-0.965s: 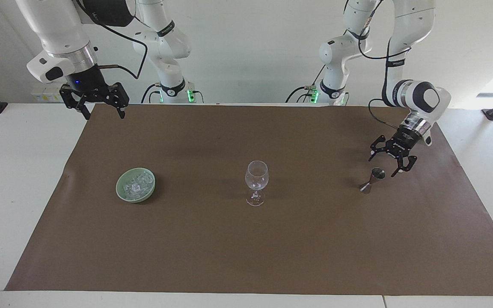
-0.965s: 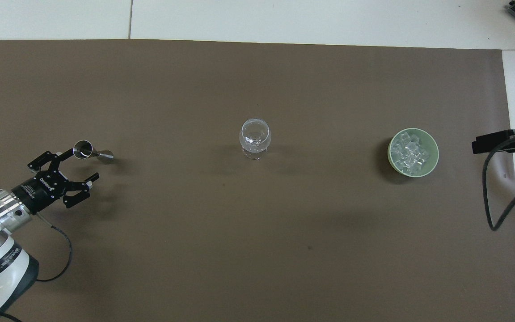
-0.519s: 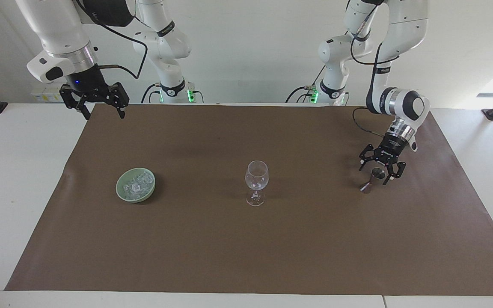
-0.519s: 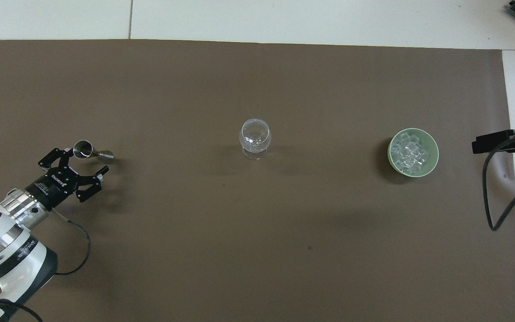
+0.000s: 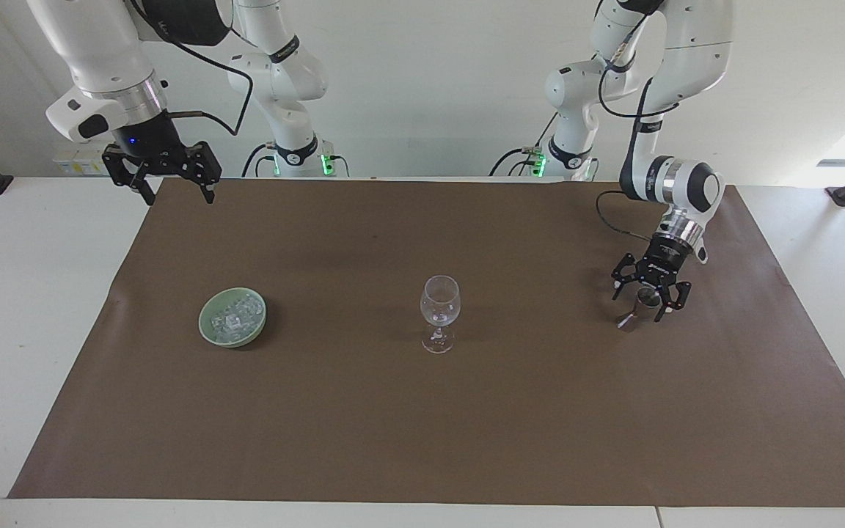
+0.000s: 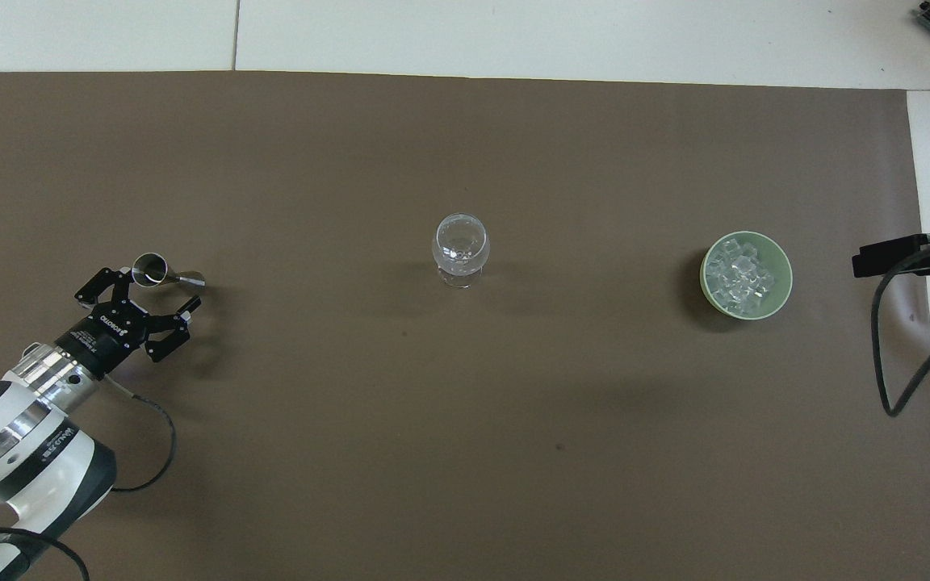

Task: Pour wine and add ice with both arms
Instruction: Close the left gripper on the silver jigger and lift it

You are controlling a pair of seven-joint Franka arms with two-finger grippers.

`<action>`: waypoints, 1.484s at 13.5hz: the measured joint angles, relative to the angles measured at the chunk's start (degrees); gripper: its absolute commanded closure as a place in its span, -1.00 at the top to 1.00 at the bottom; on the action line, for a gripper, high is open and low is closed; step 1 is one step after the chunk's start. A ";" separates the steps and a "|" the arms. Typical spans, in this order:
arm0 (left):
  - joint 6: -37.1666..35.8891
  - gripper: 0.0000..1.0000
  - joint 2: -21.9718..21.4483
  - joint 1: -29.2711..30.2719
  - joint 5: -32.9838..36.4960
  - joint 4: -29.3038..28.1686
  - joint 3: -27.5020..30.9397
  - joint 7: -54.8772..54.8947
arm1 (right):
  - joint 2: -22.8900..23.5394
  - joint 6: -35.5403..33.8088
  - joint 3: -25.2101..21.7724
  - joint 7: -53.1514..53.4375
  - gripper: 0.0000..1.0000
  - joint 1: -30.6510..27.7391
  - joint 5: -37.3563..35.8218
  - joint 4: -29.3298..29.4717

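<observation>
My left gripper should pick up the small metal jigger by its narrow middle (image 6: 174,277) next, because the jigger widens into a sloping cup at each end (image 6: 151,270).
A small metal jigger (image 5: 638,309) stands on the brown mat toward the left arm's end; it also shows in the overhead view (image 6: 160,273). My left gripper (image 5: 642,302) is open and low, tilted down, with the jigger's cup between its fingertips; it shows too in the overhead view (image 6: 157,288). A clear wine glass (image 5: 439,308) stands upright mid-mat (image 6: 459,246). The ice (image 5: 235,314) lies piled in a pale green bowl (image 5: 206,326) toward the right arm's end, seen from above as ice (image 6: 739,276) in the bowl (image 6: 785,278). My right gripper (image 5: 179,196) is open and waits high over the mat's corner.
The brown mat (image 5: 422,425) covers most of the white table (image 5: 34,308). A black part and a cable of the right arm (image 6: 909,254) reach in at the overhead view's edge, beside the bowl.
My left gripper has come down and moved toward the jigger, so its open fingers now stand on either side of the jigger's cup. The right arm, glass and bowl have not moved.
</observation>
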 measured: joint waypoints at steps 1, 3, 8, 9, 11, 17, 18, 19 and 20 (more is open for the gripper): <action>0.00 0.87 0.04 0.00 -0.33 0.02 0.03 0.03 | 0.00 0.00 0.00 0.00 1.00 0.00 0.00 0.00; 0.00 0.73 0.04 0.00 -1.66 0.03 0.03 0.12 | 0.00 0.00 0.00 0.00 1.00 0.00 0.00 0.00; -0.01 0.58 0.04 -0.04 -4.44 0.08 0.01 0.26 | 0.00 0.00 0.00 0.00 1.00 0.00 0.00 0.00; -0.01 0.44 0.04 -0.06 -4.73 0.13 0.01 0.29 | 0.00 0.00 0.00 0.00 1.00 0.00 0.00 0.00; -0.01 0.06 0.04 -0.07 -4.98 0.22 -0.01 0.30 | 0.00 0.00 0.00 0.00 1.00 0.00 0.00 0.00; -0.01 -0.11 0.04 -0.10 -5.67 0.23 -0.04 0.39 | 0.00 0.00 0.00 0.00 1.00 0.00 0.00 0.00; -0.01 -0.11 0.04 -0.10 -5.72 0.23 -0.04 0.39 | 0.00 0.00 0.00 0.00 1.00 0.00 0.00 0.00; -0.01 -0.11 0.04 -0.10 -5.74 0.23 -0.04 0.41 | 0.00 0.00 0.00 0.00 1.00 0.00 0.00 0.00; -0.01 -0.11 0.04 -0.10 -5.75 0.24 -0.04 0.41 | 0.00 0.00 0.00 0.00 1.00 0.00 0.00 0.00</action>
